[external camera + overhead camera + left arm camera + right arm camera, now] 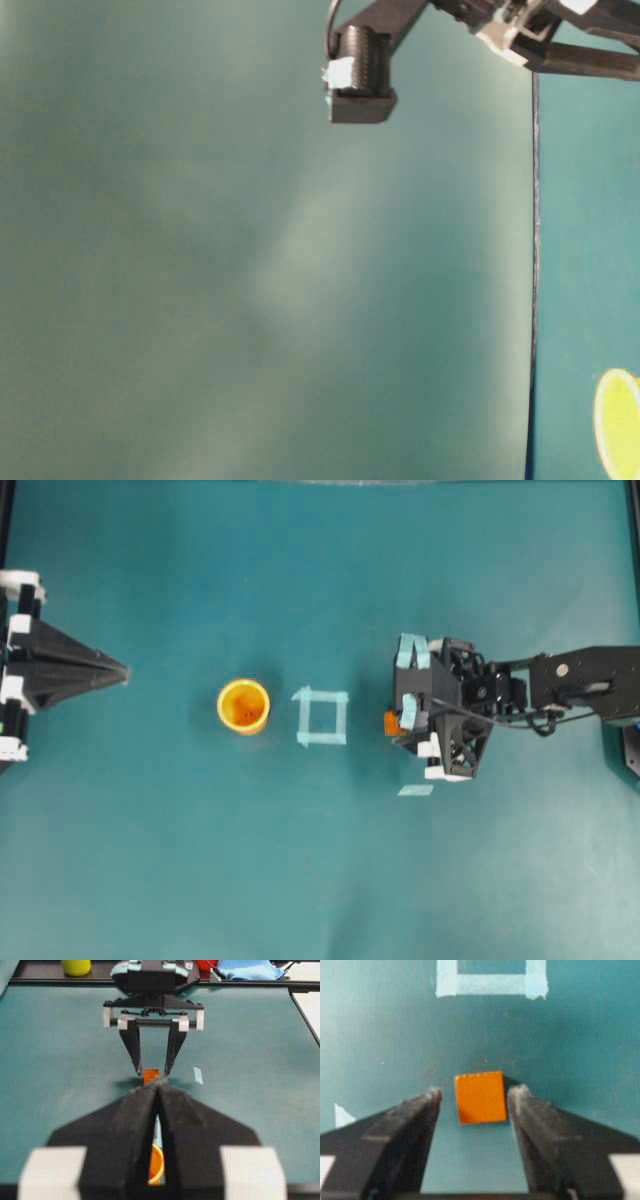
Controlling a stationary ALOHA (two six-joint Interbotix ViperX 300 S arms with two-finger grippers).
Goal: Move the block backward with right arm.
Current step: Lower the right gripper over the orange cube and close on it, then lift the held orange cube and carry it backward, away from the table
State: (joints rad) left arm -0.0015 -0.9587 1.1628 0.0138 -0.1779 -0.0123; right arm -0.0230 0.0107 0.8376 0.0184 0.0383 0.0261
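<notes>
The right gripper's fingers are on either side of the orange cube. The right gripper should close now. Closing now would catch the cube.
The block, a small orange cube, rests on the teal table between the two black fingers of my right gripper. The jaws stand open, with a thin gap on each side of the cube. From overhead the right gripper points down over the block, of which only the left edge shows. The left wrist view has the block between the right gripper's fingertips. My left gripper sits far left, shut and holding nothing.
A round orange cup stands left of a light tape square, which lies just left of the block. A loose strip of tape lies near the right gripper. The table's rails run along both side edges.
</notes>
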